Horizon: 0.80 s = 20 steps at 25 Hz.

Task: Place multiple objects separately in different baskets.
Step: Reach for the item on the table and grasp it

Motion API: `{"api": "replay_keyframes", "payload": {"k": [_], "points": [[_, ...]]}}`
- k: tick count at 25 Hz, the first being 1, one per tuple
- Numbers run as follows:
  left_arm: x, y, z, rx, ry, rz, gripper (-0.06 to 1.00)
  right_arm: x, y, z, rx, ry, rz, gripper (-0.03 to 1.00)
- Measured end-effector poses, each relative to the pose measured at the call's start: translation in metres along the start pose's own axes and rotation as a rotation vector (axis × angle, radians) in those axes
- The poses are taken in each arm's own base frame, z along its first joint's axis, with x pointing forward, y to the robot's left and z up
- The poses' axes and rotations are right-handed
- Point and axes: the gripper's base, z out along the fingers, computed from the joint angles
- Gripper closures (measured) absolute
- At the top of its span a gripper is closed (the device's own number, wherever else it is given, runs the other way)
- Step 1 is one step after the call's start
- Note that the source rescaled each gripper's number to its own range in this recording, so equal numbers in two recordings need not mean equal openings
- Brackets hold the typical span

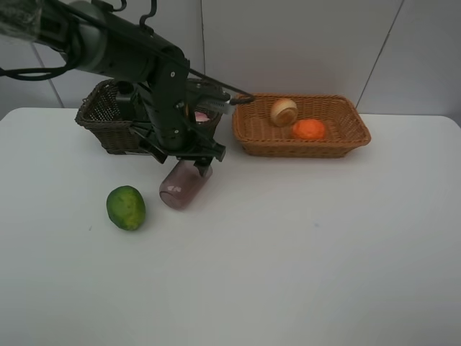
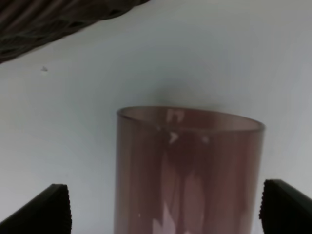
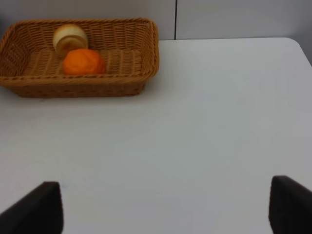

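Note:
The purple cup (image 1: 184, 185) (image 2: 187, 170) is below my left gripper's open fingers, so they would miss it if they closed now. My left gripper should go down first, then close on the cup.
A translucent purple cup (image 1: 184, 185) lies on its side on the white table, in front of the dark brown basket (image 1: 104, 119). My left gripper (image 1: 187, 155) hangs open just over the cup; in the left wrist view the cup (image 2: 187, 170) sits between the wide-apart fingertips (image 2: 48, 209). A green fruit (image 1: 126, 207) rests to the cup's left. The light tan basket (image 1: 302, 149) holds an orange (image 1: 308, 129) and a pale yellowish fruit (image 1: 283, 111). Something pink and white (image 1: 204, 114) shows in the dark basket behind the arm. My right gripper (image 3: 165, 209) is open over bare table.
The left arm covers much of the dark basket (image 2: 48, 24). In the right wrist view the tan basket (image 3: 126, 58) with the orange (image 3: 84, 62) and pale fruit (image 3: 70, 38) lies well ahead. The table's back edge meets a white wall.

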Motion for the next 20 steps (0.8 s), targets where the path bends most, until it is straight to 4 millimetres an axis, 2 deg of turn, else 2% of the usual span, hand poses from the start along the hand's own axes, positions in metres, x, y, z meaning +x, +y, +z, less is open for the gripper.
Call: {"api": "replay_keyframes", "payload": {"k": [6,14,20], "points": [[-0.003,-0.002,0.013,0.036,-0.047,-0.011,-0.06,0.0,0.0,0.0,0.0,0.0,0.0,0.09],[0.005,-0.006,0.035,0.056,0.004,-0.01,-0.06,0.0,0.0,0.0,0.0,0.0,0.0,0.09],[0.006,-0.003,0.04,0.053,0.015,-0.008,-0.06,0.0,0.0,0.0,0.0,0.0,0.0,0.09]]}}
